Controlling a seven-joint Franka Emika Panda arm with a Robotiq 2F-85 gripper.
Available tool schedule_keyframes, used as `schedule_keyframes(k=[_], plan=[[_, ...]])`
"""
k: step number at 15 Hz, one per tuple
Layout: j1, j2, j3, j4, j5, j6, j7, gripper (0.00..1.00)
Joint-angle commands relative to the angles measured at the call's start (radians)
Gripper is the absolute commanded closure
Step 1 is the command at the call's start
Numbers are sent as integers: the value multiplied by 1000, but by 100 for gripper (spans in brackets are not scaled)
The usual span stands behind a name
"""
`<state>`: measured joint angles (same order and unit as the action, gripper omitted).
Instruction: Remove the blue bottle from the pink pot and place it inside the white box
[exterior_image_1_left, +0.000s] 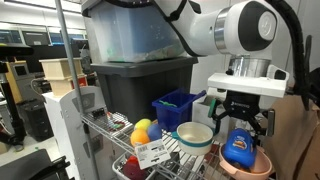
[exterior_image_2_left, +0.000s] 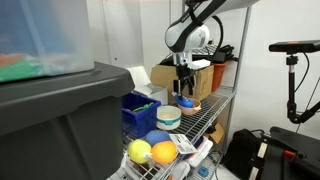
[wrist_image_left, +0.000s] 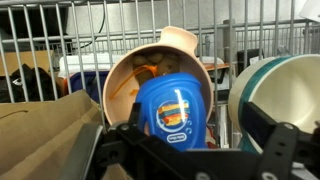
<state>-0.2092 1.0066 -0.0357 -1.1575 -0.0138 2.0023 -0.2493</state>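
Observation:
My gripper moves lower, before closing on the bottle, since my open fingers reach only the upper end of the blue bottle (exterior_image_1_left: 240, 151) (wrist_image_left: 172, 108), most showing below.
The blue bottle (wrist_image_left: 172, 108) with a white-and-orange label lies tilted inside the pink pot (wrist_image_left: 120, 80). Both show in both exterior views, the bottle (exterior_image_1_left: 240, 151) (exterior_image_2_left: 186, 101) in the pot (exterior_image_1_left: 250, 167) (exterior_image_2_left: 192, 107) on the wire shelf. My gripper (wrist_image_left: 197, 125) hangs just above the pot, open, with its fingers either side of the bottle and a gap at the right finger. It also shows in both exterior views (exterior_image_1_left: 245, 128) (exterior_image_2_left: 184, 89). The white box (exterior_image_2_left: 160, 75) with its upright flap stands behind the blue bin.
A white-and-teal bowl (exterior_image_1_left: 195, 135) (wrist_image_left: 285, 90) sits next to the pot. A dark-blue square bin (exterior_image_1_left: 178, 105) (exterior_image_2_left: 138, 110), a big grey tote (exterior_image_1_left: 140, 80), a yellow ball and an orange (exterior_image_2_left: 164, 152) ball share the wire shelf. A brown cardboard box (exterior_image_2_left: 205, 78) stands behind the pot.

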Motion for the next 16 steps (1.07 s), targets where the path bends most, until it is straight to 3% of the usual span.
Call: schedule_keyframes(k=[1, 16], plan=[[1, 5, 5, 8, 3, 7, 0, 0], [-8, 72, -7, 59, -2, 49, 4, 0]])
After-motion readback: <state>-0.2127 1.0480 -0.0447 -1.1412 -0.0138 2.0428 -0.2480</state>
